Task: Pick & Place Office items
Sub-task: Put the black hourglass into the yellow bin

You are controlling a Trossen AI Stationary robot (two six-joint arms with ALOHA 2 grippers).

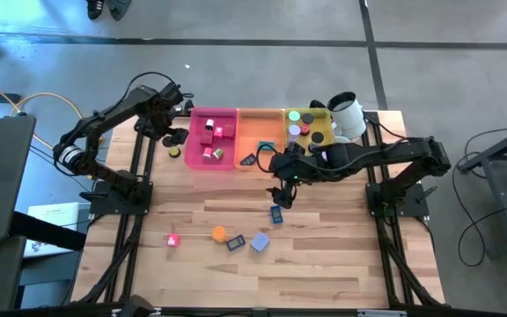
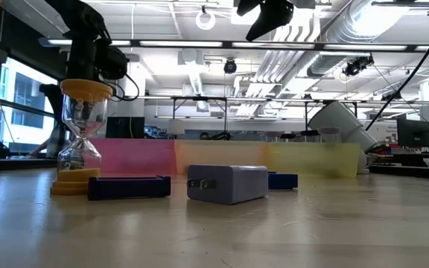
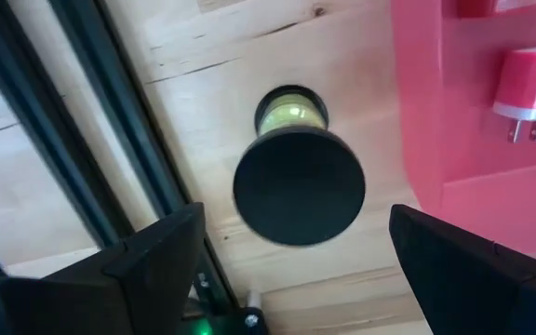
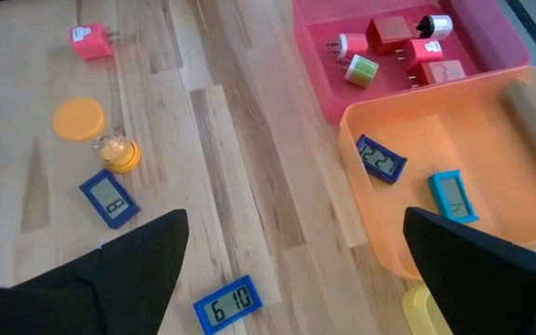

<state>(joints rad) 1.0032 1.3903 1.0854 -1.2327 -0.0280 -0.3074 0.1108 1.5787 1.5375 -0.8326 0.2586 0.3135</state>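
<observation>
The office items need to be sorted, so my left gripper should grab the hourglass by its black cap (image 1: 174, 151) (image 3: 299, 186) next.
My left gripper (image 3: 296, 265) is open and hovers over a black-capped hourglass with green sand (image 3: 298, 177) that stands on the table beside the pink tray (image 1: 211, 141); its fingers stand on either side without touching. My right gripper (image 4: 296, 279) is open in the air near the orange tray (image 4: 454, 177), above a blue clock (image 4: 226, 304). Loose on the table lie a pink charger (image 1: 173, 239), an orange hourglass (image 1: 219, 233), a dark blue clock (image 1: 235, 244), a lavender charger (image 1: 260, 241) and the blue clock (image 1: 276, 214).
The pink tray holds several chargers (image 4: 394, 42). Two clocks (image 4: 380, 158) lie in the orange tray. The yellow tray (image 1: 311, 128) holds round pieces, with a white cup (image 1: 349, 114) tipped at its far right corner. Bare wood lies toward the near edge.
</observation>
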